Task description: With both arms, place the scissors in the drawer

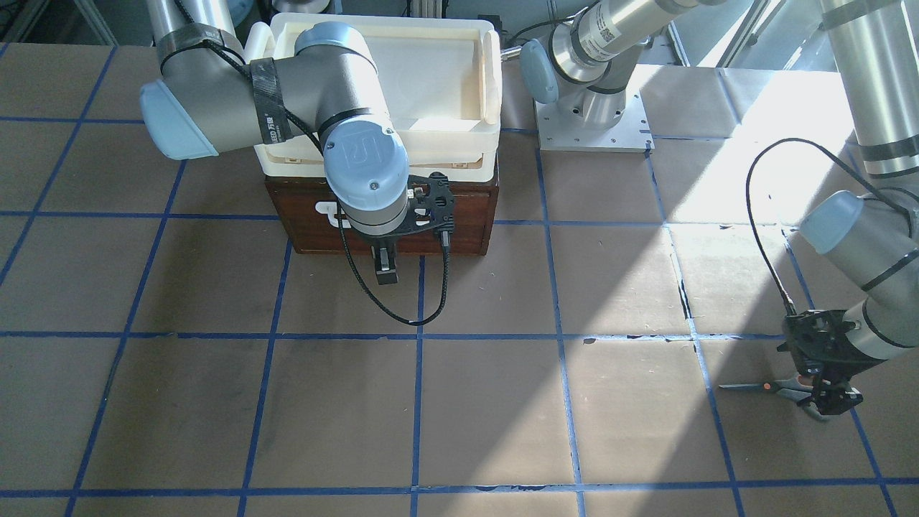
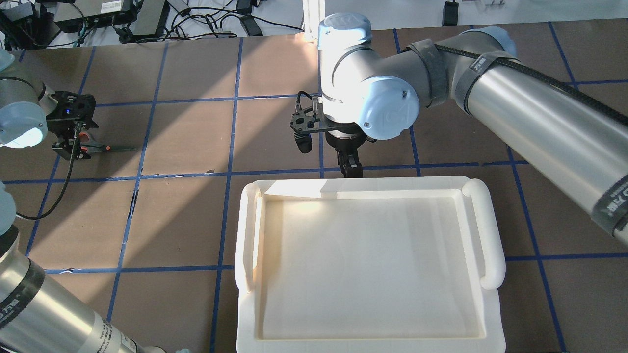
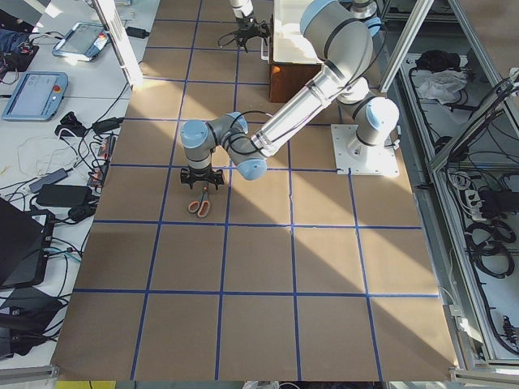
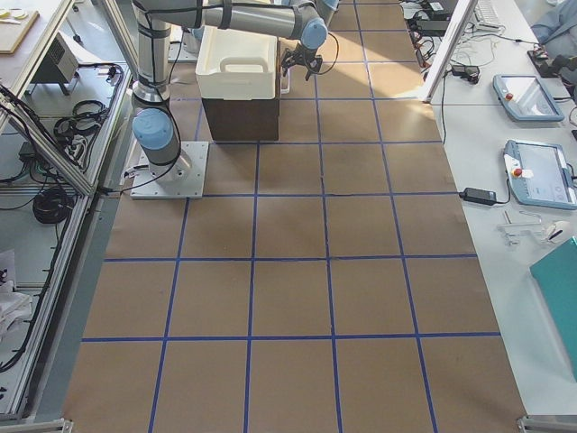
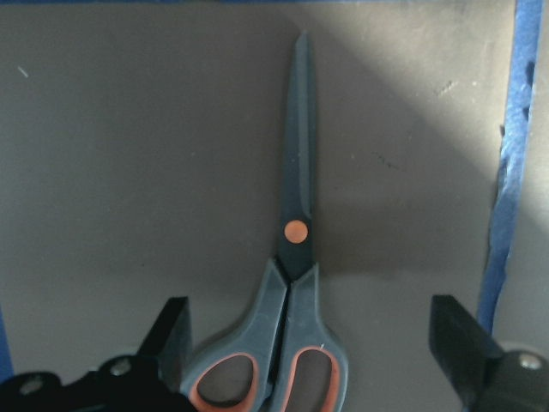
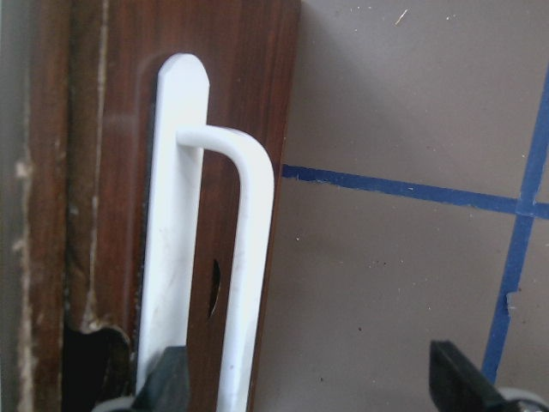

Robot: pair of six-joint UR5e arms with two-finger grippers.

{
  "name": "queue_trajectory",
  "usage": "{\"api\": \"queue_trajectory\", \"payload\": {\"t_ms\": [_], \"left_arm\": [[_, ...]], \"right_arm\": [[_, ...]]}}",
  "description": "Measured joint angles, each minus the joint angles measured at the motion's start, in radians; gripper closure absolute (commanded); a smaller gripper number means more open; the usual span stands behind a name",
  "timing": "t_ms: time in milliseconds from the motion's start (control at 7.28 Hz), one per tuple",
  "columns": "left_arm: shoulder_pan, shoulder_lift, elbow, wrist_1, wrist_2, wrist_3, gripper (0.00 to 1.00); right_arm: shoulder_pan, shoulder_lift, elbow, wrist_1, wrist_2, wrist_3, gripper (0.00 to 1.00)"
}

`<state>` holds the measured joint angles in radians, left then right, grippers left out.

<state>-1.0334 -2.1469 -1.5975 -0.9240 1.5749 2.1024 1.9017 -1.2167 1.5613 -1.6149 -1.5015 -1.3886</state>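
Observation:
The left gripper picks up the scissors next by the grey handles just behind the orange screw, since the scissors' long pointed blade (image 5: 299, 129) lies bare.
The scissors (image 5: 296, 257) lie flat and closed on the brown table, with grey handles lined orange; they also show in the front view (image 1: 768, 386) and the overhead view (image 2: 105, 148). My left gripper (image 5: 313, 343) is open and low over the handles, one finger on each side, not closed on them. The dark wooden drawer (image 1: 459, 215) is shut under a cream tray. My right gripper (image 6: 309, 378) is open at the drawer front, and the white bar handle (image 6: 249, 257) stands between its fingers, near the left one. This gripper also shows in the front view (image 1: 385, 269).
The cream plastic tray (image 2: 490, 235) sits on top of the wooden cabinet and hides it from overhead. The left arm's base plate (image 1: 592, 126) is beside the cabinet. Blue tape lines grid the brown table. Operator desks with tablets line one long side of the table.

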Motion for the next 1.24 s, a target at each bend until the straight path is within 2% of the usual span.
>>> {"api": "queue_trajectory", "payload": {"t_ms": [550, 1099, 1237], "left_arm": [[0.038, -0.062, 0.022, 0.02, -0.045, 0.024, 0.06], [0.033, -0.076, 0.03, 0.02, -0.064, 0.018, 0.07], [0.031, -0.078, 0.03, 0.019, -0.071, 0.017, 0.1]], "right_arm": [[0.005, 0.009, 0.004, -0.005, -0.013, -0.021, 0.0], [0.005, 0.02, 0.012, -0.019, -0.017, -0.025, 0.0], [0.005, 0.023, 0.012, -0.028, -0.017, -0.025, 0.0]]}}
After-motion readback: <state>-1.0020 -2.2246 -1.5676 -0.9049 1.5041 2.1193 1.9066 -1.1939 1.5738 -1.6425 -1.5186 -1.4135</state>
